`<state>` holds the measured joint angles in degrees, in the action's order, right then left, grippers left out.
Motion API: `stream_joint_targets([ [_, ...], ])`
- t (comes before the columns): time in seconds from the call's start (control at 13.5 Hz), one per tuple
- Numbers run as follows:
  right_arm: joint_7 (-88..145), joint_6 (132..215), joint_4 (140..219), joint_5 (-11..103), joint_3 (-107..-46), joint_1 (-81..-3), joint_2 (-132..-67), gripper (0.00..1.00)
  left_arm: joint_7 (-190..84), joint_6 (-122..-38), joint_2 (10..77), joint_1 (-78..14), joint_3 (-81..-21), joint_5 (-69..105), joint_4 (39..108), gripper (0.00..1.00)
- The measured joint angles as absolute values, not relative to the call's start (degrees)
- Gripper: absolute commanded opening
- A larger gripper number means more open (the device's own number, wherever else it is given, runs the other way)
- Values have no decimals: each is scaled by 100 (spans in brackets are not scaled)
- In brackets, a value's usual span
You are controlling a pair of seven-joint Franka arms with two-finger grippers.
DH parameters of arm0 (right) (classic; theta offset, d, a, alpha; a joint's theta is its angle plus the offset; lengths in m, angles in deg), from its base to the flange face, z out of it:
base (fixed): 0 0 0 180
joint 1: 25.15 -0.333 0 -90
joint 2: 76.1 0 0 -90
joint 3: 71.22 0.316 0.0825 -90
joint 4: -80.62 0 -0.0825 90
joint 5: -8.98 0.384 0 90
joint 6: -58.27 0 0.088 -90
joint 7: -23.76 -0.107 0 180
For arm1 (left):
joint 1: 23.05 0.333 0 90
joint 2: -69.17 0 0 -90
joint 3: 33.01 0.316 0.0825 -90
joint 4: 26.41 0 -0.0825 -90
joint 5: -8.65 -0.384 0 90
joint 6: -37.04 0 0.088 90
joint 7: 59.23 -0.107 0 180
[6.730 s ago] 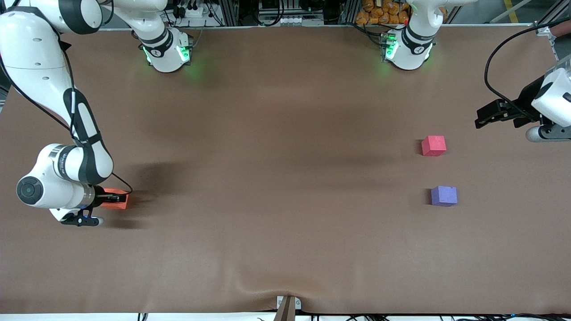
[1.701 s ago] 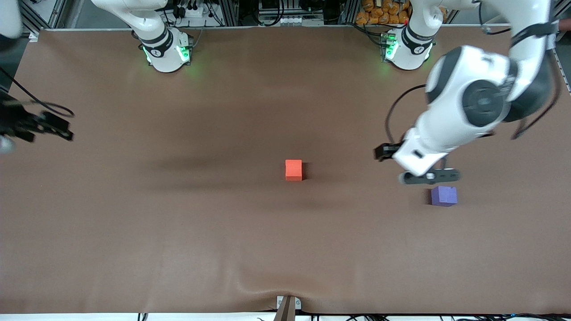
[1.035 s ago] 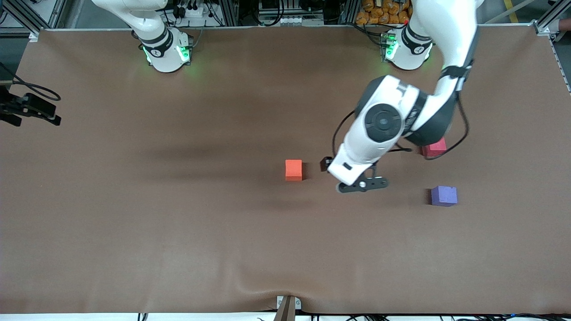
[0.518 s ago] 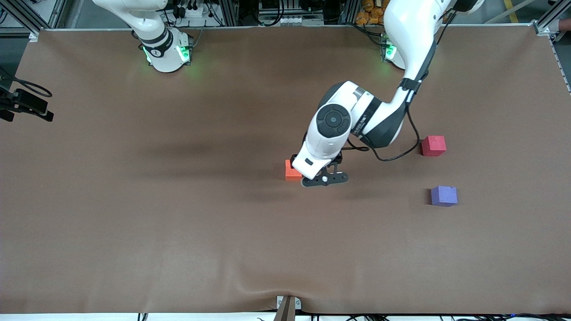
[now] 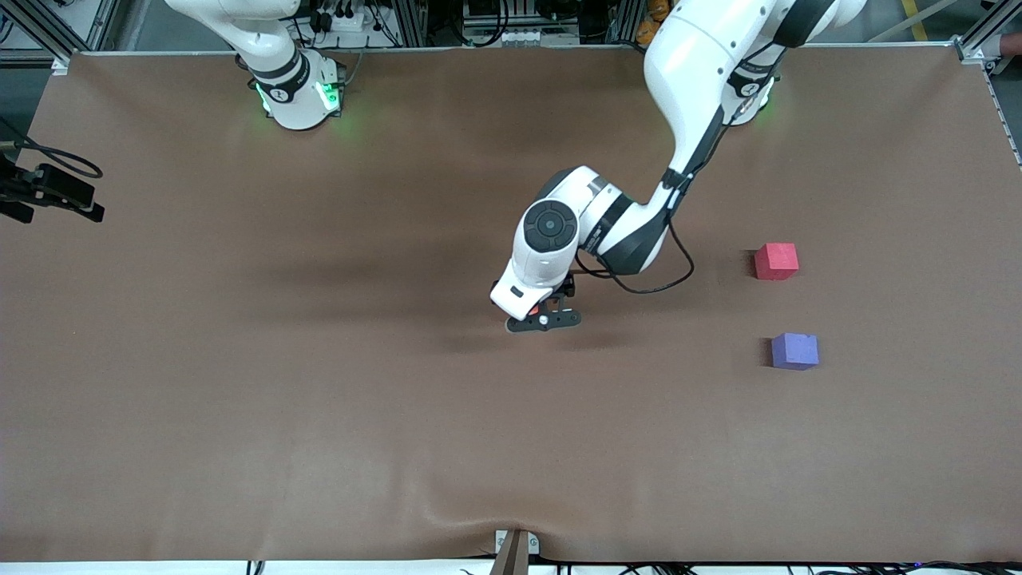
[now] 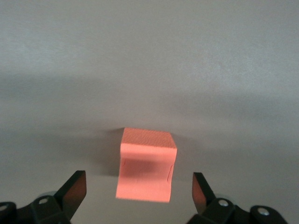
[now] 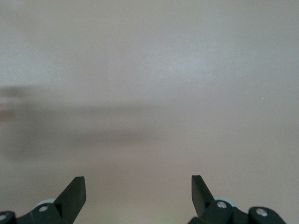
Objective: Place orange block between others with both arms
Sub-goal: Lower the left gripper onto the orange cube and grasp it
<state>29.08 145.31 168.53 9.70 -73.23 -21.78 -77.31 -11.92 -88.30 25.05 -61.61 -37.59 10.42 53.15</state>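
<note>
The left gripper isn't ready to close yet: its fingers are above the orange block and would miss the block now, so it needs to lower first.
The orange block [image 6: 147,163] sits mid-table; in the front view the left hand hides nearly all of it. My left gripper [image 5: 543,316] hangs right over it, open, and in the left wrist view the left gripper [image 6: 138,176] has one fingertip [image 6: 74,184] on each side of the block, clear of its faces. The others stand toward the left arm's end: the pink-red cube [image 5: 776,261], and the purple-blue cube [image 5: 794,351] nearer to the camera, with a gap between them. My right gripper [image 5: 49,192] waits, open, at the right arm's end; the right gripper [image 7: 138,179] holds nothing.
A brown mat [image 5: 319,415] covers the whole table and bulges slightly at its front edge by a small bracket [image 5: 515,547]. The left arm's forearm and black cable [image 5: 663,275] stretch between its base and the middle of the table.
The left arm has swept from above the pink-red cube across to the orange block and now covers it. The right gripper has opened and risen high.
</note>
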Motion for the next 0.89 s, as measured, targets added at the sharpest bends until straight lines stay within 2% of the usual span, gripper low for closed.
stream_joint_targets([
  [0.89, 2909, 14778, 16853, 973, -7288, -2237, -7805, 100, -1125, -9165, 2162, -6349, -3754, 1042, 5306, 100],
])
